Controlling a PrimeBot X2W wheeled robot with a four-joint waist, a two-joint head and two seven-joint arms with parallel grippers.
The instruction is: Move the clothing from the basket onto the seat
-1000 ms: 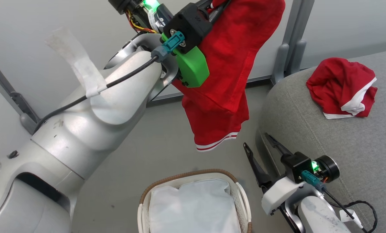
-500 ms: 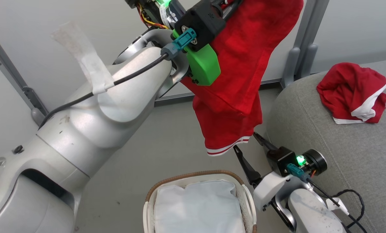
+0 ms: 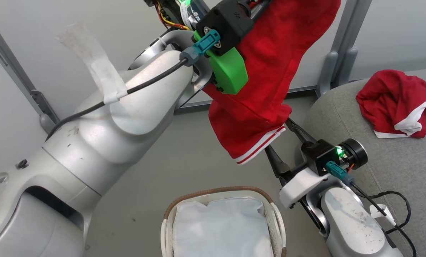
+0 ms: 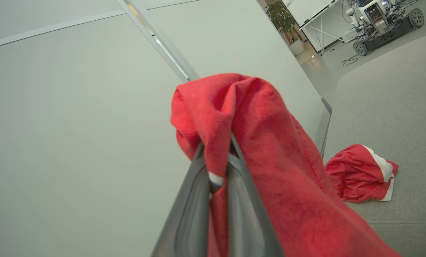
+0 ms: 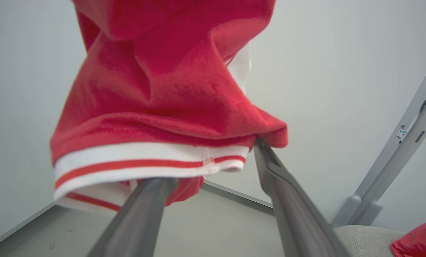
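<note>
Next, my right gripper grabs the red garment by its white-striped hem (image 3: 260, 143) to move the red garment (image 3: 266, 71) onto the seat.
A red garment (image 3: 266, 71) with a white-striped hem hangs in the air from my left gripper (image 4: 216, 153), which is shut on a fold of it. My right gripper (image 3: 279, 137) is open just below, and its two fingers straddle the striped hem (image 5: 148, 160), one on each side. The basket (image 3: 216, 191) stands on the floor beneath, showing its white lining (image 3: 223, 228). A second red and white garment (image 3: 395, 100) lies crumpled on the grey seat (image 3: 395, 167) to the right.
A grey partition post (image 3: 341, 46) rises behind the seat's corner. A black cable (image 3: 395, 200) trails over the seat by my right forearm. My large left arm (image 3: 91, 135) spans the left side. Another wheeled robot (image 4: 380, 18) stands far off.
My right gripper has risen from beside the basket to the hanging garment's hem and stays open. The hem is now pushed up and tilted. The head camera shifted slightly.
</note>
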